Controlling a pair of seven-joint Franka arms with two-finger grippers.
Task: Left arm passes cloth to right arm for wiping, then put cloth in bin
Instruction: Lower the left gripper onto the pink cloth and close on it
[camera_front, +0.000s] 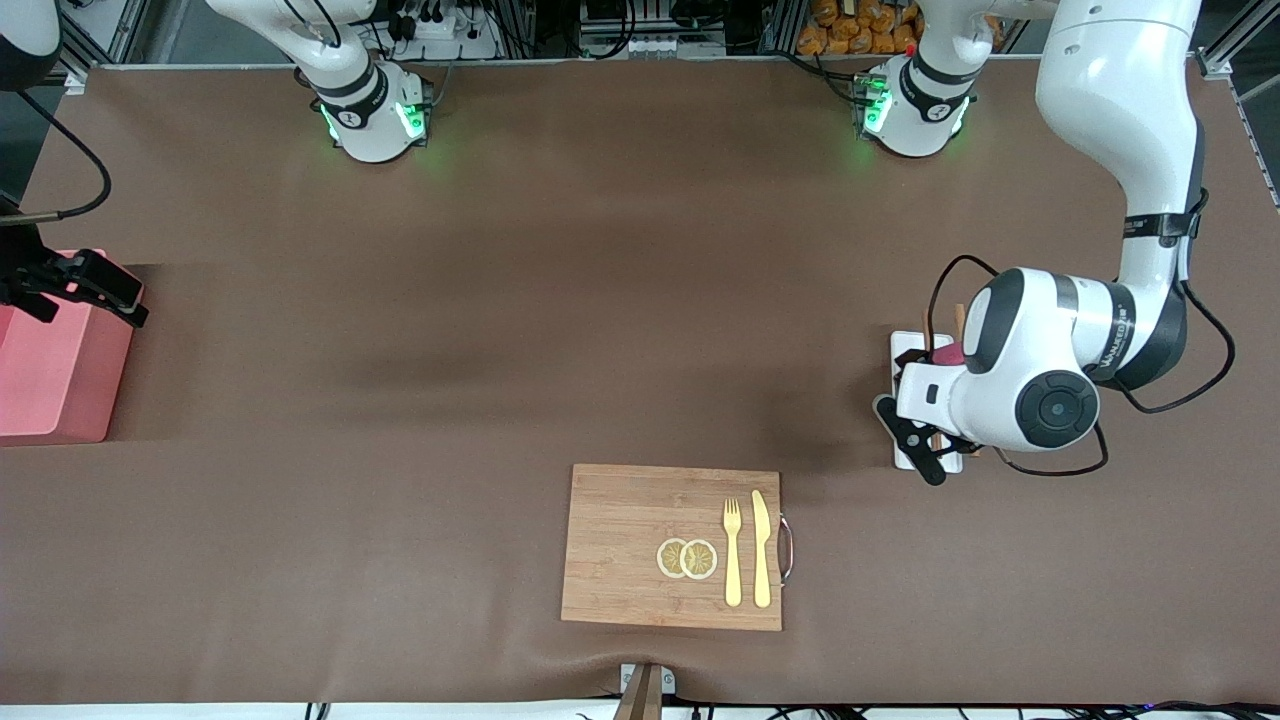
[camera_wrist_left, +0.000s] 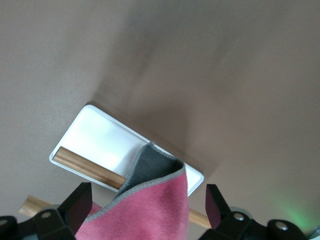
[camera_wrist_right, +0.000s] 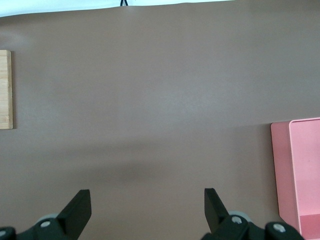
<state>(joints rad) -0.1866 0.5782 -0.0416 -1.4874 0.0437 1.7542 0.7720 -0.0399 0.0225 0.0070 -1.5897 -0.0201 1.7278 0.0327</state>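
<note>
My left gripper is to hand the cloth over to the right arm for wiping, so it should next grab the cloth by its bunched pink body (camera_wrist_left: 145, 212).
The cloth (camera_wrist_left: 150, 210), raspberry pink with a grey face, hangs over a wooden rail of a small rack with a white tray (camera_wrist_left: 100, 137) at the left arm's end of the table. A sliver of the cloth (camera_front: 947, 353) shows under the left arm's wrist. My left gripper (camera_wrist_left: 147, 194) is low over the tray (camera_front: 908, 345), open, with a finger on either side of the cloth and not touching it. It shows in the front view (camera_front: 918, 440) too. My right gripper (camera_front: 95, 285) is open and empty, up over the edge of the salmon-pink bin (camera_front: 50, 375), which also shows in the right wrist view (camera_wrist_right: 300, 170).
A wooden board (camera_front: 640, 540) near the front camera carries two lemon slices (camera_front: 687, 558), a yellow fork (camera_front: 732, 550) and a knife (camera_front: 762, 545). Two wooden sticks are held up above the tray, side by side, as rails.
</note>
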